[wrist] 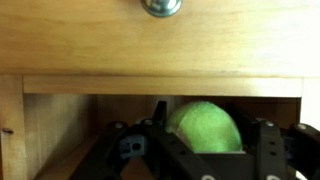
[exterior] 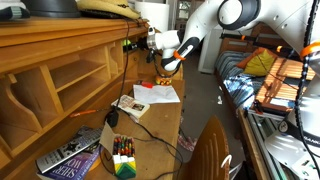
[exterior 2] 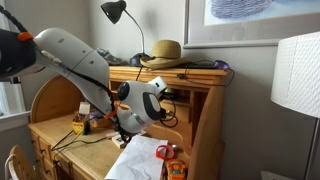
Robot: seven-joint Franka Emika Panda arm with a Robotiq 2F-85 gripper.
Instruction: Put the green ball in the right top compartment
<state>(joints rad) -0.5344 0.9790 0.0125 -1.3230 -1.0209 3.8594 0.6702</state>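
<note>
The gripper should open now, because the green ball would land in the cubby (wrist: 60,125) below the drawer front, between the cubby's sides.
In the wrist view the green ball (wrist: 205,127) sits between my gripper's fingers (wrist: 200,150), which are shut on it. Straight ahead is the light-brown wooden hutch: a drawer front with a metal knob (wrist: 161,6) above, and a dark open cubby (wrist: 60,125) below it. The ball is at the mouth of this cubby. In both exterior views my gripper (exterior: 125,47) (exterior 2: 128,117) is held against the hutch near its far end, above the desk. The ball is visible at my gripper in the exterior views.
Loose papers (exterior: 157,93), a crayon box (exterior: 123,160) and books (exterior: 70,155) lie on the desk. A chair back (exterior: 207,150) stands in front. A lamp (exterior 2: 115,12) and a straw hat (exterior 2: 165,52) sit on top of the hutch. Small orange-red objects (exterior 2: 172,165) lie on the desk.
</note>
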